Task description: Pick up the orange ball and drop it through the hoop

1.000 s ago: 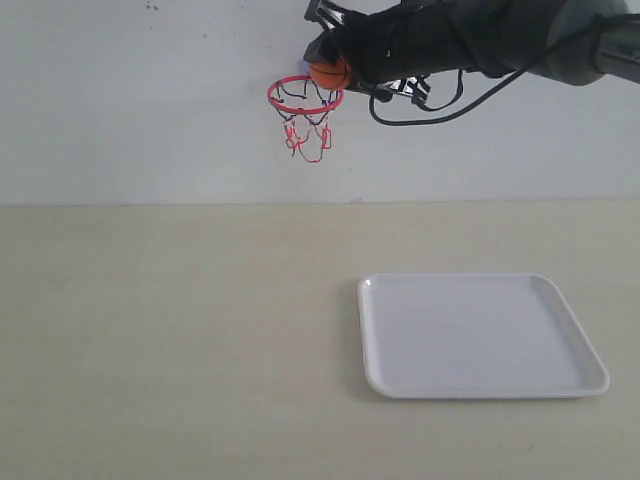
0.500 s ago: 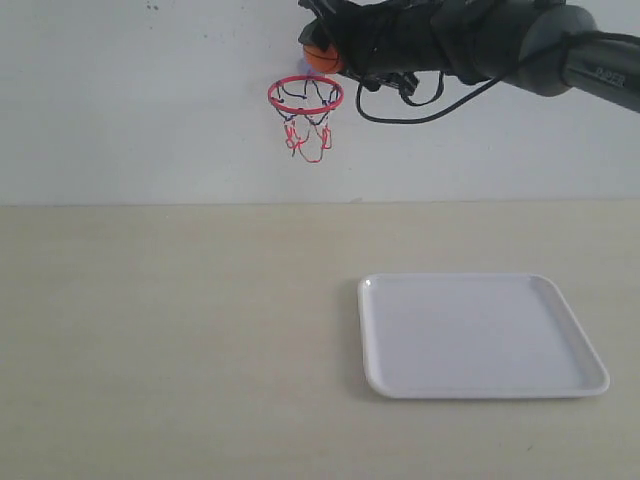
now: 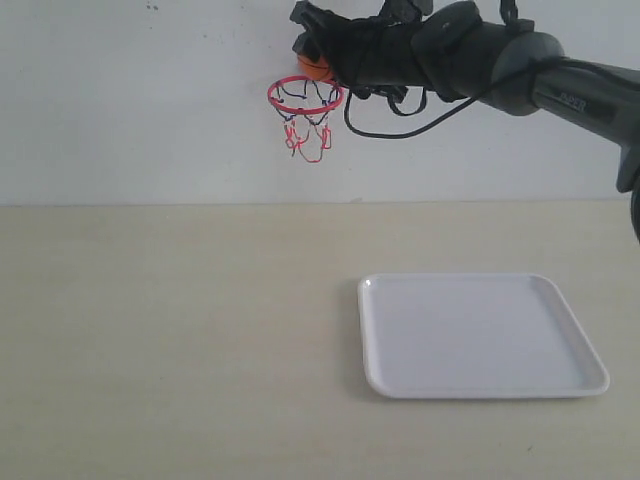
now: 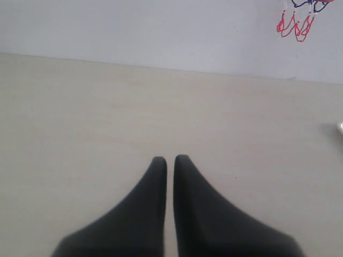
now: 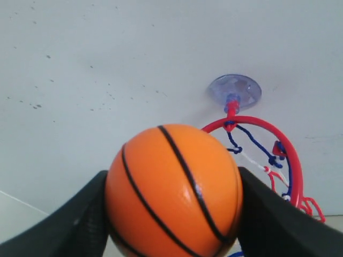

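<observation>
The orange ball [image 3: 313, 68] has its lower edge over the opening of the hoop's red rim [image 3: 305, 95]. My right gripper should open now and let it go.
High against the white wall, my right gripper [image 3: 312, 58] is shut on the orange ball [image 3: 313, 68], just above the hoop [image 3: 305, 96]. In the right wrist view the orange ball [image 5: 174, 190] sits squeezed between both black fingers [image 5: 268, 219], with the hoop's red rim [image 5: 278, 150] and suction cup [image 5: 235, 90] close behind it. The hoop's net [image 3: 307, 135] dangles below the rim. My left gripper [image 4: 170, 159] hovers low over the table, shut with nothing between its fingers; only the net's tips [image 4: 297, 19] show in its view.
A white tray [image 3: 481, 335] lies on the beige table [image 3: 180, 330] at the right front. The white wall [image 3: 130, 110] stands right behind the hoop. The right arm and its cable [image 3: 400, 120] stretch in from the upper right.
My right gripper has carried the ball a little to the left above the ring. The left gripper's motion cannot be judged.
</observation>
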Robot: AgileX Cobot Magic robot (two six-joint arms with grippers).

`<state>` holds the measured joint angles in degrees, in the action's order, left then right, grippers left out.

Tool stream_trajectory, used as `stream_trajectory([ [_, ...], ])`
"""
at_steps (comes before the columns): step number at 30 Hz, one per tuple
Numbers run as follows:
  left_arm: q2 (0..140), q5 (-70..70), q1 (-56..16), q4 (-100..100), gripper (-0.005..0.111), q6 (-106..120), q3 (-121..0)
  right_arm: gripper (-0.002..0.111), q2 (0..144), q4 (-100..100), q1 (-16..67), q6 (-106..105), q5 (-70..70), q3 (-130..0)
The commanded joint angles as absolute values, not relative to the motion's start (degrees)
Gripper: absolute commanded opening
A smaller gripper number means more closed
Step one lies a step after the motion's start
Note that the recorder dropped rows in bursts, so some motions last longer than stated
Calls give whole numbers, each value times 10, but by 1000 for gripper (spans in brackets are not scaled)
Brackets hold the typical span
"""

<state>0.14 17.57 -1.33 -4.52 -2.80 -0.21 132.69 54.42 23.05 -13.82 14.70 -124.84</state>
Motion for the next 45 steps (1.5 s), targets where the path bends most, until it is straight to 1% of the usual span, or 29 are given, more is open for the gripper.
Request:
stream_trajectory([
  [1,0,174,-12,-44,4,-25,0,0,1327,543,235,-149,120,-1253],
  [9,0,174,-12,-44,4,-25,0,0,1327,546,235,-149,118,-1253],
  [11,0,174,-12,-44,4,-25,0,4,1327,546,235,-151,118,-1253],
  [12,0,174,-12,-44,4,-25,0,9,1327,546,235,-152,118,-1253],
  [14,0,174,-12,-44,4,-25,0,22,1327,546,235,-155,118,-1253],
  [15,0,174,-12,-44,4,-25,0,33,1327,546,235,-155,117,-1253],
  [17,0,174,-12,-44,4,-25,0,58,1327,546,235,-155,115,-1253],
  [19,0,174,-12,-44,4,-25,0,75,1327,546,235,-160,113,-1253],
  [20,0,174,-12,-44,4,-25,0,78,1327,546,235,-165,113,-1253],
  [38,0,174,-12,-44,4,-25,0,78,1327,546,235,-166,127,-1253],
  [41,0,174,-12,-44,4,-25,0,78,1323,546,230,-166,157,-1253],
  [45,0,174,-12,-44,4,-25,0,78,1314,526,213,-166,253,-1253],
])
